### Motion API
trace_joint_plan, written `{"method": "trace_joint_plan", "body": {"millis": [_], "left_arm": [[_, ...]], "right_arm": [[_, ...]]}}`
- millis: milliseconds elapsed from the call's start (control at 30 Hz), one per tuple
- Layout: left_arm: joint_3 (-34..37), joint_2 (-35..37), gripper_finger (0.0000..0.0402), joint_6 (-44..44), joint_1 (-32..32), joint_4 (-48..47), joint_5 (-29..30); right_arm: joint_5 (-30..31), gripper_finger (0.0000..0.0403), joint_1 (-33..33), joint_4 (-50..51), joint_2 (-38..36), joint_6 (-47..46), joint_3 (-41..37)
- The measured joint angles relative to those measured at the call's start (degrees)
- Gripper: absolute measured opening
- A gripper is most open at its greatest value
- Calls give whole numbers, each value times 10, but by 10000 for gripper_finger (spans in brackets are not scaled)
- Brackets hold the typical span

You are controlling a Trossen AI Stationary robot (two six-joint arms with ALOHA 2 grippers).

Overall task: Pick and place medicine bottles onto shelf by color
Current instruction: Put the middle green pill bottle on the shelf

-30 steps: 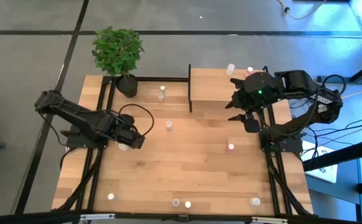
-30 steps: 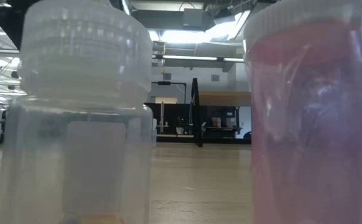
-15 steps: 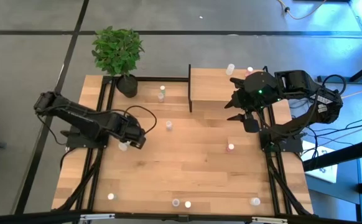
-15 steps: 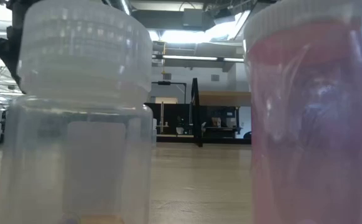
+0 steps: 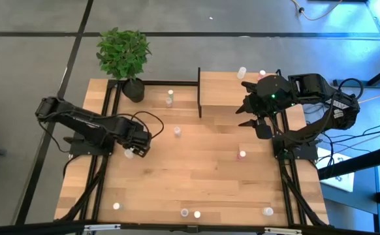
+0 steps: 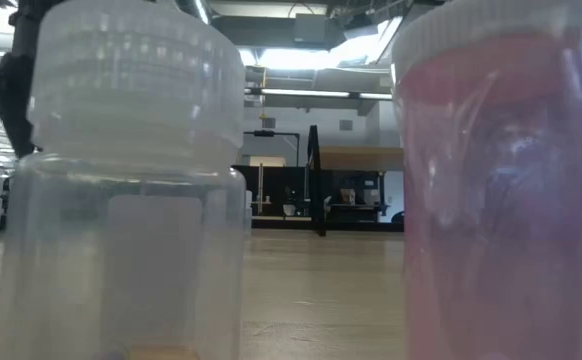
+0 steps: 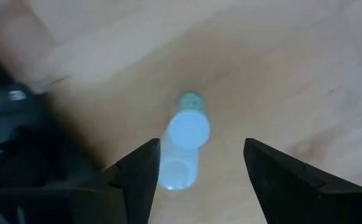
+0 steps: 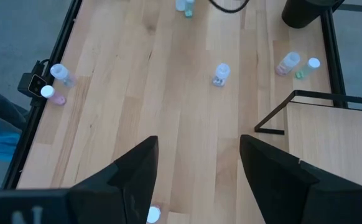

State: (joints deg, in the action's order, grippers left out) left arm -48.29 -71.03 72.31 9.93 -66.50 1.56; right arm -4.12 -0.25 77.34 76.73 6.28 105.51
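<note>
The medicine bottle's white cap is below my left gripper's fingertips, so they would miss the bottle if closed now. They need to lower first, then close on it.
In the left wrist view a small translucent medicine bottle with a white cap stands on the tabletop between the fingers of my left gripper, nearer one finger. That gripper is open and points down over the bottle at the table's left. My right gripper is open with nothing between its fingers. It hangs high beside the light-wood shelf. More bottles stand scattered on the table.
A potted plant stands at the far left corner. Two bottles stand near it, two more on the shelf at its back edge, several along the near edge. Two of these, one white-capped and one pink, fill the low view.
My left gripper has come down over the white-capped bottle and has rolled a little about its own pointing line. Its arm now shows at the left edge of the low view. The bottle has kept its place.
</note>
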Motion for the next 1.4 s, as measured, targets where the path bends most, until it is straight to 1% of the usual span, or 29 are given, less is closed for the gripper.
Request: {"method": "trace_joint_plan", "body": {"millis": [167,367,700,933,1167,1400], "left_arm": [[13,0,226,-5,0,13,21],[30,-2,226,-7,-1,15,8],[70,-3,226,-28,-1,66,4],[101,-3,226,-39,-1,121,6],[102,-3,226,-21,0,122,2],[102,-3,226,-25,4,122,4]], "right_arm": [[0,229,0,0,0,0,0],[0,229,0,0,0,0,0],[0,229,0,0,0,0,0],[0,229,0,0,0,0,0],[0,229,0,0,0,0,0],[0,229,0,0,0,0,0]]}}
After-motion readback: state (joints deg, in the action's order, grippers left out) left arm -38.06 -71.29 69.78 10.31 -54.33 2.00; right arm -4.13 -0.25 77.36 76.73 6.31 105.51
